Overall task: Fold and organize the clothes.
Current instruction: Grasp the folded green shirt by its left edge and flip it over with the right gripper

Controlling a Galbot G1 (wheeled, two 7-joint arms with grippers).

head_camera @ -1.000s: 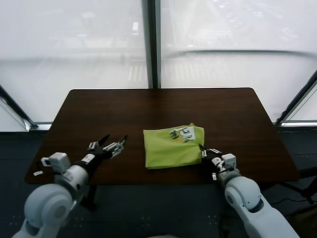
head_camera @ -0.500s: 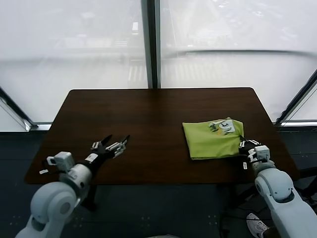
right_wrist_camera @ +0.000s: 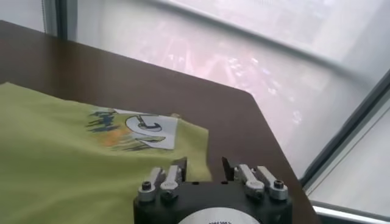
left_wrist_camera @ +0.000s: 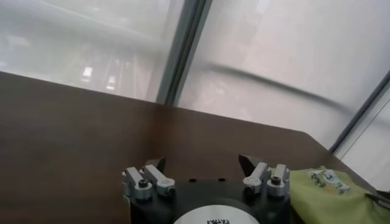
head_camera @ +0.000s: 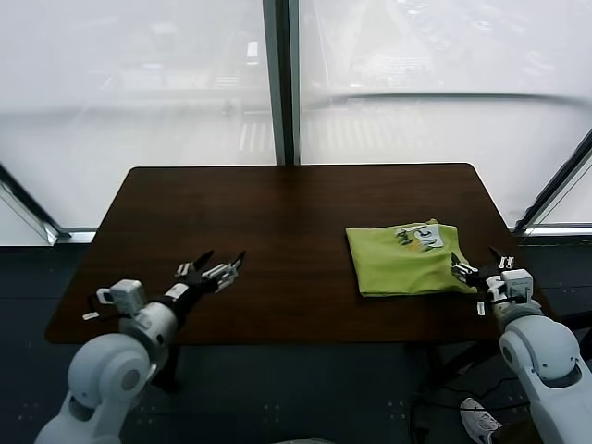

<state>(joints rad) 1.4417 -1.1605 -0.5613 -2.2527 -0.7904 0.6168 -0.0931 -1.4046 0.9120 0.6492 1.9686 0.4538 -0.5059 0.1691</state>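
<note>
The right gripper grabs the T-shirt by the edge farthest from its printed graphic next, to fold and organize it.
The clothes are one lime-green T-shirt (head_camera: 407,261), folded into a flat rectangle at the right front of the dark table (head_camera: 277,203), with its printed graphic (head_camera: 421,237) facing up at the far right corner. My right gripper (head_camera: 477,263) stands open just off the shirt's right near corner, holding nothing. In the right wrist view the T-shirt (right_wrist_camera: 61,152) lies flat ahead of the right gripper (right_wrist_camera: 204,169), and its edge reaches under one finger. Over the table's left front, my left gripper (head_camera: 222,260) hangs open and empty. In the left wrist view the left gripper (left_wrist_camera: 202,165) is far from the T-shirt (left_wrist_camera: 332,198).
The table's right edge (head_camera: 518,277) runs close beside the shirt and my right gripper. Large windows and a dark frame post (head_camera: 281,83) stand behind the table. A shoe (head_camera: 476,413) lies on the floor at the right front.
My right gripper dragged the folded shirt from the table's middle to the right side, then opened and let it go. The left arm barely moved.
</note>
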